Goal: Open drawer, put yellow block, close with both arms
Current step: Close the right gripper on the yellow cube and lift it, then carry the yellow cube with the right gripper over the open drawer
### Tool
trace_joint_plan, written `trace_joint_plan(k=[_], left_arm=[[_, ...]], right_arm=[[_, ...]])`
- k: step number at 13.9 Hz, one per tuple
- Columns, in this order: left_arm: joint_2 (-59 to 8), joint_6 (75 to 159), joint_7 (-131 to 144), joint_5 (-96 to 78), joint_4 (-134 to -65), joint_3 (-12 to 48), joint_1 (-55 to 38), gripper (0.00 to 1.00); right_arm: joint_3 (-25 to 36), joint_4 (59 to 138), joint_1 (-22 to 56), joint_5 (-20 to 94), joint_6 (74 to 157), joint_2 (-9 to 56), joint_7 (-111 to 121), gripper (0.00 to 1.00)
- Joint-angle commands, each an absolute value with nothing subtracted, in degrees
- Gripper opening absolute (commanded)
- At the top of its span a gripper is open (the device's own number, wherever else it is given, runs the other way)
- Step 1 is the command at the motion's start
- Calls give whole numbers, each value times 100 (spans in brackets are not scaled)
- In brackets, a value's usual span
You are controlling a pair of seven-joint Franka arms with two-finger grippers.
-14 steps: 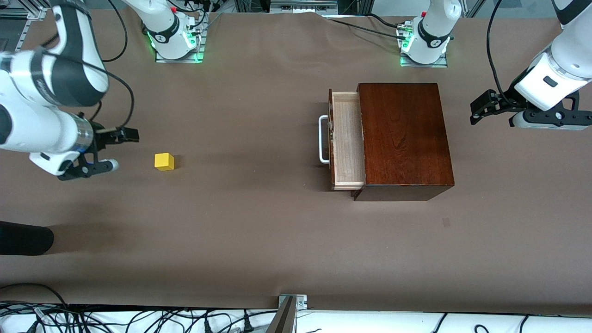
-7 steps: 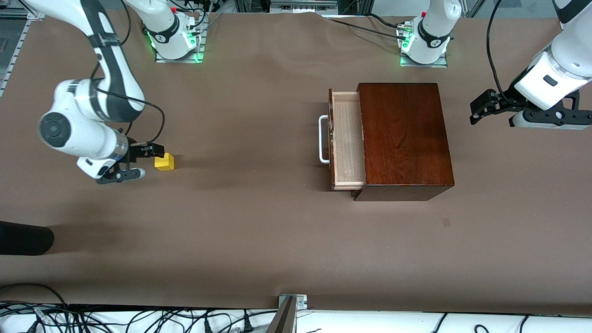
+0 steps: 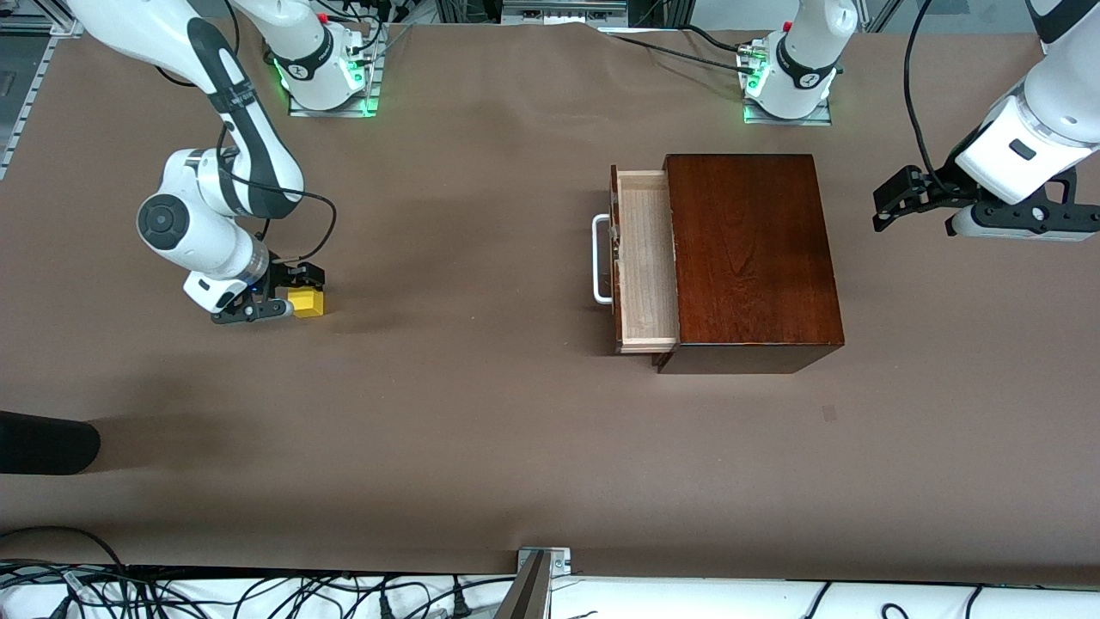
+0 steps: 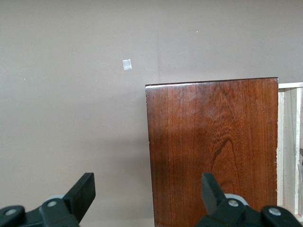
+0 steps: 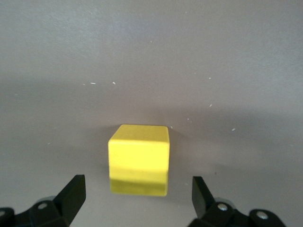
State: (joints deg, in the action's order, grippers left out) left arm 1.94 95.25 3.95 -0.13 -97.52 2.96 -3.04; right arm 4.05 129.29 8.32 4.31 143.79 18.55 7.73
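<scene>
The robot's right gripper will next grab the block by its opposite sides, to place the yellow block (image 3: 308,303) in the open drawer (image 3: 644,258).
The yellow block (image 3: 308,303) sits on the brown table toward the right arm's end. My right gripper (image 3: 289,293) is low at the block and open. In the right wrist view the yellow block (image 5: 139,158) lies just ahead of the right gripper (image 5: 137,193), in line with the gap and apart from both fingertips. The drawer (image 3: 644,258) stands pulled out of the dark wooden box (image 3: 749,258), its white handle (image 3: 599,258) facing the block. My left gripper (image 3: 932,211) waits open in the air past the box's closed end. The left wrist view shows that left gripper (image 4: 146,190) open over the wooden box (image 4: 213,142).
A black rounded object (image 3: 43,443) pokes in at the table's edge, nearer the front camera than the block. A small tape mark (image 3: 828,413) lies nearer the camera than the box. A metal bracket (image 3: 541,563) and cables run along the near edge.
My right arm has swung in and come down toward the yellow block, so its open fingers now stand just short of the block, lined up with it. The left arm has not moved.
</scene>
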Motion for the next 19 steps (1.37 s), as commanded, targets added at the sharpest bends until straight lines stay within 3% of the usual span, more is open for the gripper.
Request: trace_joint_plan(k=[1, 3, 4, 6, 7, 12, 16, 19], left_arm=[[167, 9378, 290, 35, -9606, 325, -281, 100], [167, 9378, 290, 35, -9606, 316, -281, 100], [158, 9378, 281, 35, -9606, 316, -281, 100], [158, 9326, 290, 35, -9606, 316, -281, 100], [158, 9316, 290, 35, -9606, 316, -281, 100], [158, 9299, 281, 44, -9598, 325, -281, 100], [158, 9299, 281, 44, -9589, 334, -290, 100], [158, 9299, 281, 44, -9598, 325, -290, 100]], right_arm=[[404, 12981, 826, 545, 14791, 2056, 905, 93], [404, 12981, 826, 545, 14967, 2206, 905, 82], [404, 12964, 826, 545, 14959, 2215, 905, 66], [404, 12781, 826, 545, 14898, 2215, 914, 18], [404, 12657, 826, 545, 14750, 2145, 923, 0], [-8, 10595, 853, 519, 12071, 2092, 1002, 0], [-841, 9723, 1001, 448, 11445, 2066, 1283, 0], [-958, 8853, 1833, 256, 10969, 2214, 1318, 0]])
